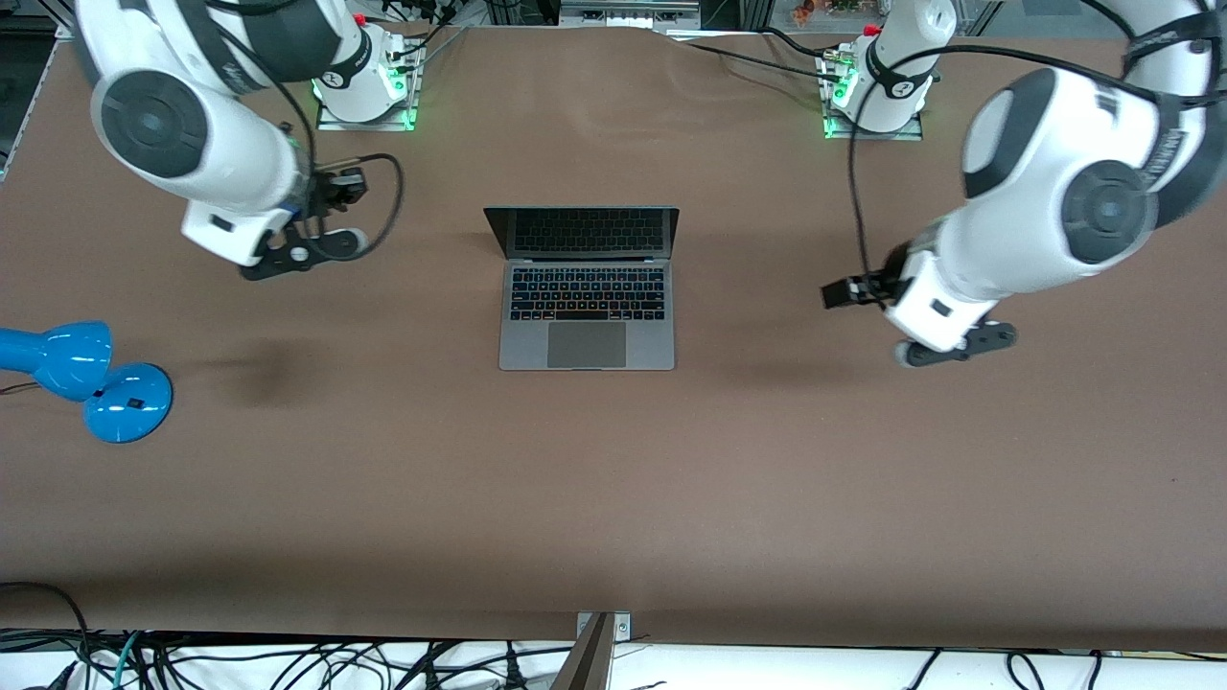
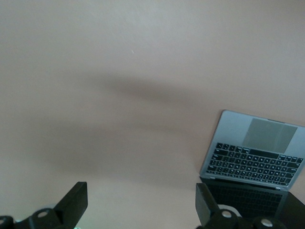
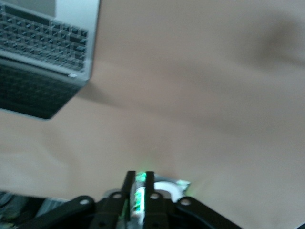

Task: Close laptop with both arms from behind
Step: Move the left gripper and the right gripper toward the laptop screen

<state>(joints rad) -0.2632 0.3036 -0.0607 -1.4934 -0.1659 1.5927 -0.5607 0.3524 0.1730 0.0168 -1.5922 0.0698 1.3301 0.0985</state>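
Note:
I should next shut my left gripper and move it behind the screen lid (image 1: 630, 208). Then I can push the laptop (image 1: 587, 316) closed from behind.
The grey laptop (image 1: 587, 316) lies open in the middle of the table, its dark screen up and facing the front camera. The right arm (image 1: 240, 225) hangs over bare table toward its own end, level with the screen. Its gripper (image 3: 139, 175) has both fingers nearly together with nothing between them, and the laptop (image 3: 43, 43) lies off to one side. The left arm (image 1: 959, 287) hangs over bare table at the other end, level with the keyboard. That arm's gripper (image 2: 141, 193) is open wide and empty, with the laptop (image 2: 252, 162) beside it.
A blue desk lamp (image 1: 86, 374) lies at the right arm's end of the table, nearer the front camera than the laptop. The two arm bases (image 1: 364, 91) (image 1: 877, 96) stand at the table's edge farthest from the front camera. Cables (image 1: 288, 661) hang below the near edge.

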